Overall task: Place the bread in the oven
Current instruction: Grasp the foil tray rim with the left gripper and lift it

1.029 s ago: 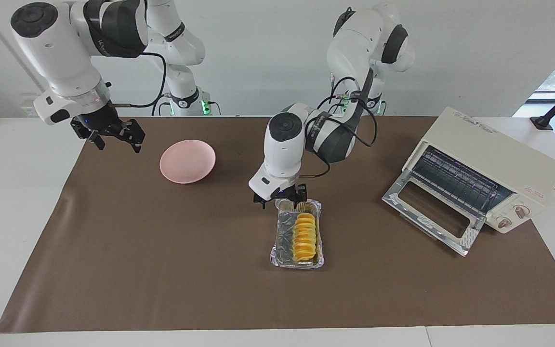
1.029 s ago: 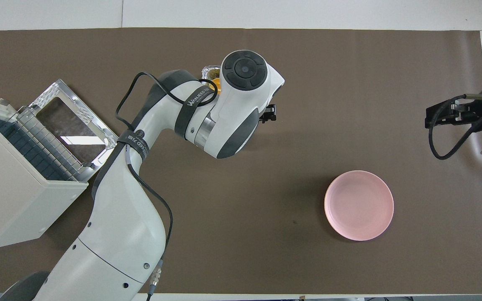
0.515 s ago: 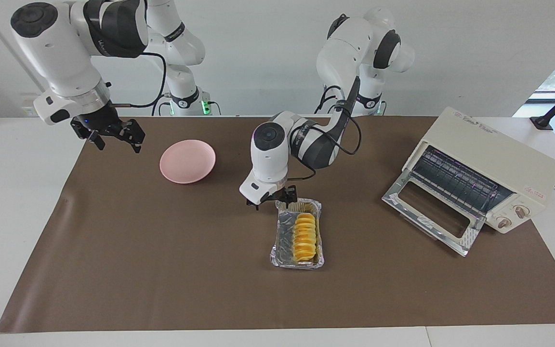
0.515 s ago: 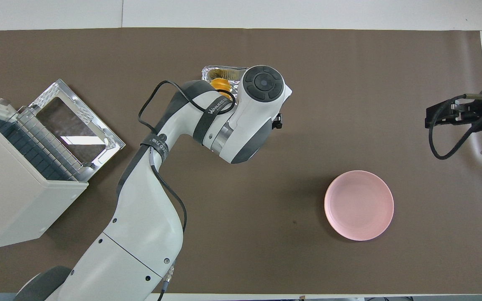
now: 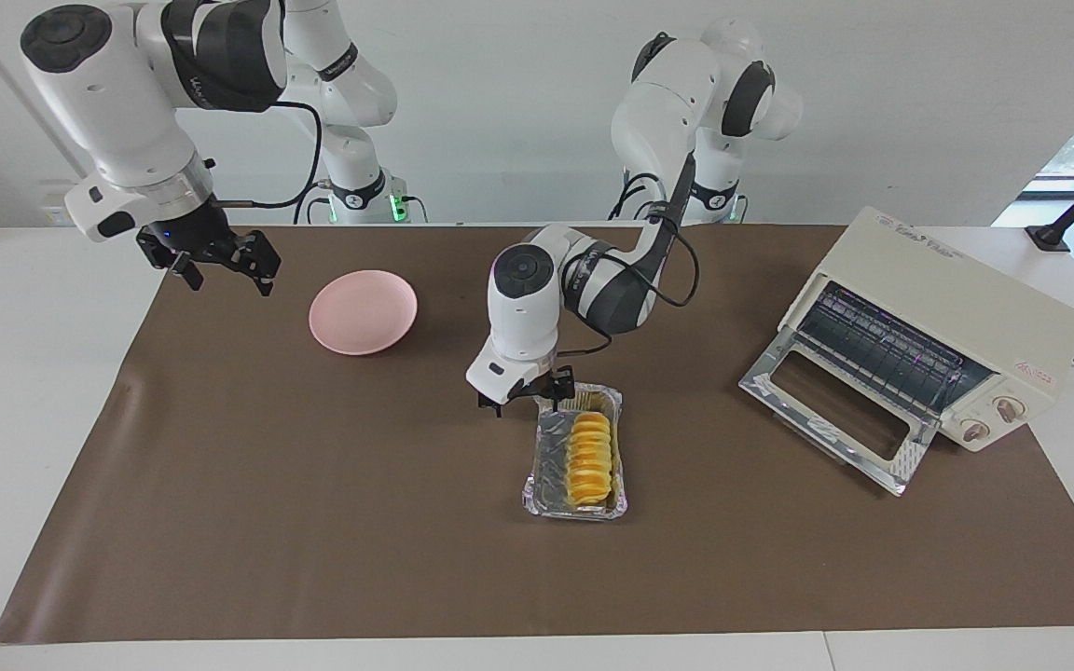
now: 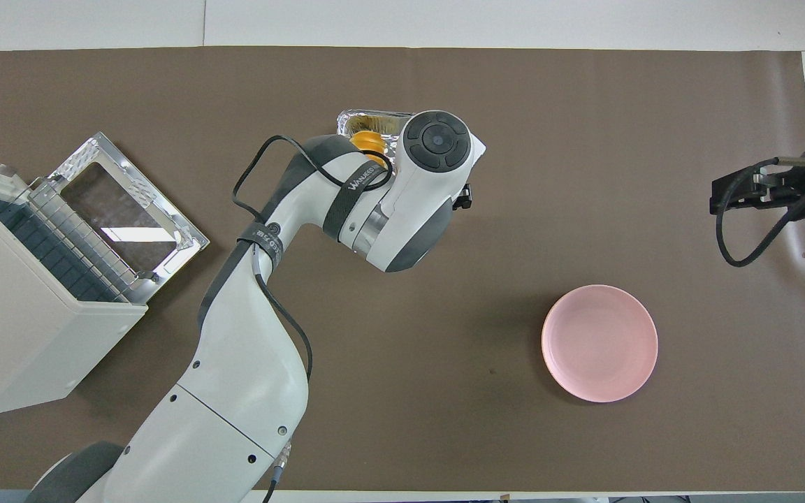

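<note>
Next, my left gripper grabs the foil tray's crinkled rim to put the bread in the oven.
The bread [image 5: 590, 457], a ridged yellow-orange loaf, lies lengthwise in a crinkled foil tray [image 5: 542, 466] at mid-table. In the overhead view only the end of the bread [image 6: 367, 140] and the tray's rim [image 6: 374, 114] show past the left arm. My left gripper [image 5: 528, 401] hangs open and low at the tray's end nearest the robots, on its corner toward the right arm's end. One fingertip [image 5: 556, 399] is at the rim; I cannot tell if it touches. The oven [image 5: 938, 308] stands at the left arm's end, its glass door [image 5: 826, 405] dropped open. My right gripper [image 5: 220, 266] waits open.
A pink plate [image 5: 363, 311] sits nearer to the robots than the tray, toward the right arm's end, beside the right gripper. The oven's wire rack [image 5: 882, 349] shows inside. From above, the oven [image 6: 11, 328], its door [image 6: 123, 209] and the plate [image 6: 599, 342] are in plain sight.
The left gripper has slid from over the tray's near end toward the right arm's end and sunk a little. The left elbow has shifted toward the right arm's end. The right arm has not moved.
</note>
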`<state>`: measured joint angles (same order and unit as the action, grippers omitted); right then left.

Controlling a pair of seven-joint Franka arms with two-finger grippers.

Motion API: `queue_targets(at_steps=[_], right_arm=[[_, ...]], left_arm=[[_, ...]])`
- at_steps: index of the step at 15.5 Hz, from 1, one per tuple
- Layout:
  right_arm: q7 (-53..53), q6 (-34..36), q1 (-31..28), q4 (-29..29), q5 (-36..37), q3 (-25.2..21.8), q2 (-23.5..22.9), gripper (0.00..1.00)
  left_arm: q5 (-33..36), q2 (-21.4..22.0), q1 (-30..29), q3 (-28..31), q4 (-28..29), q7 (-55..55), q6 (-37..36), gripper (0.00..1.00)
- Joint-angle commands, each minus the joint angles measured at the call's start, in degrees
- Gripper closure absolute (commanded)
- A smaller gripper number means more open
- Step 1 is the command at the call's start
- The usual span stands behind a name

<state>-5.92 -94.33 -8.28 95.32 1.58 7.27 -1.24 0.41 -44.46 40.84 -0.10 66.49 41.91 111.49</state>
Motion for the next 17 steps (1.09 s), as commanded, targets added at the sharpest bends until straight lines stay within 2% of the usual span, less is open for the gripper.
queue_targets(at_steps=[1, 5, 9, 13, 14, 15, 17], right_arm=[[1.2, -0.1, -0.4, 1.1, 0.3, 0.3, 1.0, 0.0], [1.2, -0.1, -0.4, 1.1, 0.3, 0.3, 1.0, 0.0], [1.2, -0.1, -0.4, 1.1, 0.3, 0.3, 1.0, 0.0], [1.2, -0.1, -0.4, 1.1, 0.3, 0.3, 1.0, 0.0], [1.2, -0.1, -0.4, 1.1, 0.3, 0.3, 1.0, 0.0], [1.2, -0.1, -0.4, 1.1, 0.3, 0.3, 1.0, 0.0], [1.2, -0.1, -0.4, 1.1, 0.3, 0.3, 1.0, 0.0]], left_arm=[[0.8, -1.2, 0.0, 0.4, -0.2, 1.6, 2.9, 0.09], [1.1, -1.9, -0.2, 0.7, -0.2, 1.7, 4.3, 0.26], [1.1, -1.9, -0.2, 0.7, -0.2, 1.7, 4.1, 0.6], [1.2, -1.9, -0.8, 0.8, -0.4, 1.7, 4.1, 0.84], [1.2, -1.9, -0.8, 1.2, -0.5, 1.7, 3.7, 0.97], [1.1, -1.9, -0.8, 1.6, -0.5, 1.6, 3.5, 1.0], [1.2, -1.7, -0.8, 1.9, -0.5, 1.7, 2.7, 1.0]])
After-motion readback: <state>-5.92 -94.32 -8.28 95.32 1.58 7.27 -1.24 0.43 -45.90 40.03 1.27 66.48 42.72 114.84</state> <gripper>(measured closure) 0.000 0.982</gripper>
